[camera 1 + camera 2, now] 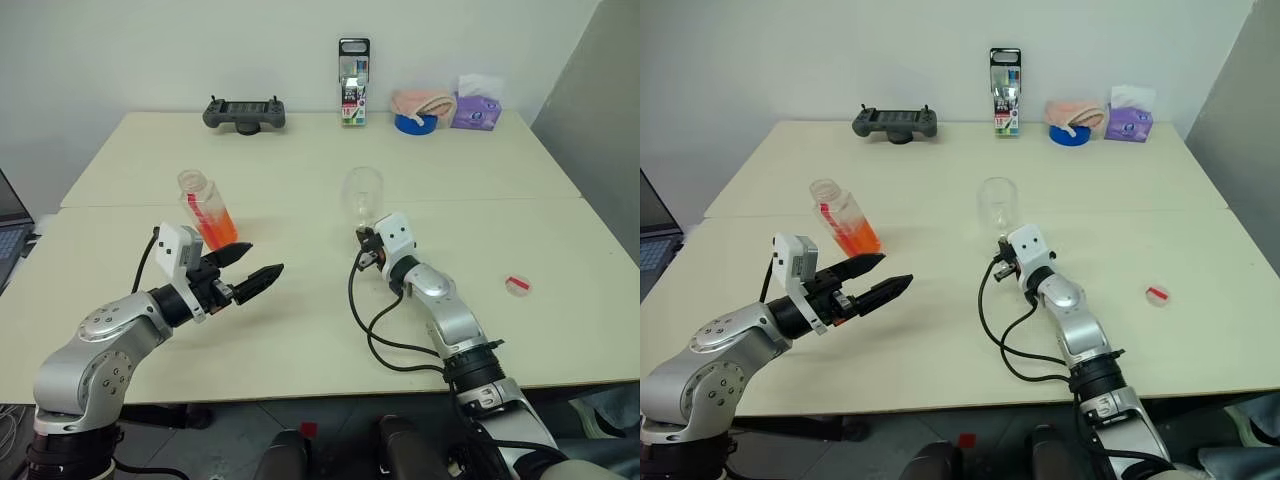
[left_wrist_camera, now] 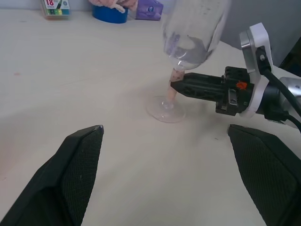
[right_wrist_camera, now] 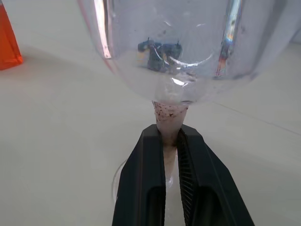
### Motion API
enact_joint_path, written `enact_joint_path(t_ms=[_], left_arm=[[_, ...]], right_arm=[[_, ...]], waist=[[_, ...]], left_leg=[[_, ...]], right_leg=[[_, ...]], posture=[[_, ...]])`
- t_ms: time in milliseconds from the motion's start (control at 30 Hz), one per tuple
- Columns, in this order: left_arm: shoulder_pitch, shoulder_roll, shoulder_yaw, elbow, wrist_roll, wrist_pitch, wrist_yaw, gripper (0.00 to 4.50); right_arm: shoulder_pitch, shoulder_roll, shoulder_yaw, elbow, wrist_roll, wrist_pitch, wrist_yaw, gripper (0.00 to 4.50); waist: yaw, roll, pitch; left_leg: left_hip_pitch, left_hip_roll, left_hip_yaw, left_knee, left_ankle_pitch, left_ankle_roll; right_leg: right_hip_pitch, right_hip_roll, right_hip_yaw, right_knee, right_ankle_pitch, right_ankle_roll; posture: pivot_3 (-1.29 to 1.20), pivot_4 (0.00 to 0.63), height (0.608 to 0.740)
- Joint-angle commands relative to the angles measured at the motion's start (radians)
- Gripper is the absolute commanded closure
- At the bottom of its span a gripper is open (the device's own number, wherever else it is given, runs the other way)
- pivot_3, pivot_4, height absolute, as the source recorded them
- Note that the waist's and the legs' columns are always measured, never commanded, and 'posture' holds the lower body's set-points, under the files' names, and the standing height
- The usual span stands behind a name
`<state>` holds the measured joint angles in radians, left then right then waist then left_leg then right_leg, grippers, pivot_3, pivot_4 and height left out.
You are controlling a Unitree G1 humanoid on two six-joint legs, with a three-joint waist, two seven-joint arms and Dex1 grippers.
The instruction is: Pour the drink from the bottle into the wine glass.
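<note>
The bottle's neck is open and orange drink (image 1: 217, 230) fills its lower part, so my left gripper needs to grab the bottle next around its clear body (image 1: 205, 205) and hold it upright.
The bottle (image 1: 205, 208) is clear plastic with an open neck and stands on the left of the table. The orange-red drink (image 1: 218, 230) fills its lower part. My left gripper (image 1: 264, 258) is open and empty, hovering just in front of and to the right of the bottle, apart from it. The wine glass (image 1: 363, 190) stands mid-table with its foot (image 2: 165, 109) on the surface and its bowl (image 3: 164, 47) clear. My right gripper (image 3: 170, 136) is shut on the glass's stem (image 3: 170, 117), just under the bowl.
Along the far edge lie a grey controller (image 1: 244, 113), a tall black-topped pack (image 1: 353, 82), a blue tape roll (image 1: 414, 123), a pink cloth (image 1: 425, 101) and a purple tissue pack (image 1: 475, 108). A small clear disc with a red stripe (image 1: 518, 285) lies at the right. A laptop (image 1: 10, 235) sits off the left edge.
</note>
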<state>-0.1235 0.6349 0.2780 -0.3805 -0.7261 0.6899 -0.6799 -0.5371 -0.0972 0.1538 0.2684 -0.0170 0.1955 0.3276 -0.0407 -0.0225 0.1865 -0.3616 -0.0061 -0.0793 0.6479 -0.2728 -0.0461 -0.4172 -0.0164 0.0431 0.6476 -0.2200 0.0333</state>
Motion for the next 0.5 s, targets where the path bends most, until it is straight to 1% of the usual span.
enact_joint_path(t_ms=[33,267,367,500], left_arm=[[-0.019,0.014,0.006,-0.005,0.002,-0.019,-0.011,0.00],[-0.039,0.007,-0.011,0.020,0.024,-0.032,-0.019,0.00],[-0.046,0.005,-0.015,0.031,0.033,-0.037,-0.022,0.00],[-0.050,0.003,-0.022,0.043,0.045,-0.048,-0.024,0.00]], right_arm=[[0.036,-0.017,0.003,0.032,-0.008,0.085,0.009,4.39],[-0.035,0.021,-0.001,0.089,0.011,0.217,0.013,4.39],[-0.043,0.015,0.006,0.094,0.013,0.218,0.042,4.39],[-0.033,-0.005,0.014,0.086,0.001,0.209,0.068,4.39]], waist=[[0.000,0.000,0.000],[-0.005,-0.005,-0.004],[-0.009,-0.006,-0.006],[-0.015,-0.006,-0.006]], left_leg=[[0.001,0.000,0.000,0.000,0.000,0.000],[0.005,0.000,0.000,0.000,0.000,0.000],[0.013,0.001,0.000,-0.002,0.000,0.000],[0.014,0.002,0.000,-0.003,0.000,0.000]], right_leg=[[0.001,0.000,0.000,0.000,0.000,0.000],[0.004,0.000,0.000,-0.001,0.000,0.000],[0.011,0.001,0.000,-0.002,-0.001,-0.001],[0.012,0.002,0.000,-0.002,-0.002,-0.002]], posture=[[0.00,0.150,0.740],[0.00,0.150,0.740],[0.00,0.150,0.740],[0.00,0.150,0.740]])
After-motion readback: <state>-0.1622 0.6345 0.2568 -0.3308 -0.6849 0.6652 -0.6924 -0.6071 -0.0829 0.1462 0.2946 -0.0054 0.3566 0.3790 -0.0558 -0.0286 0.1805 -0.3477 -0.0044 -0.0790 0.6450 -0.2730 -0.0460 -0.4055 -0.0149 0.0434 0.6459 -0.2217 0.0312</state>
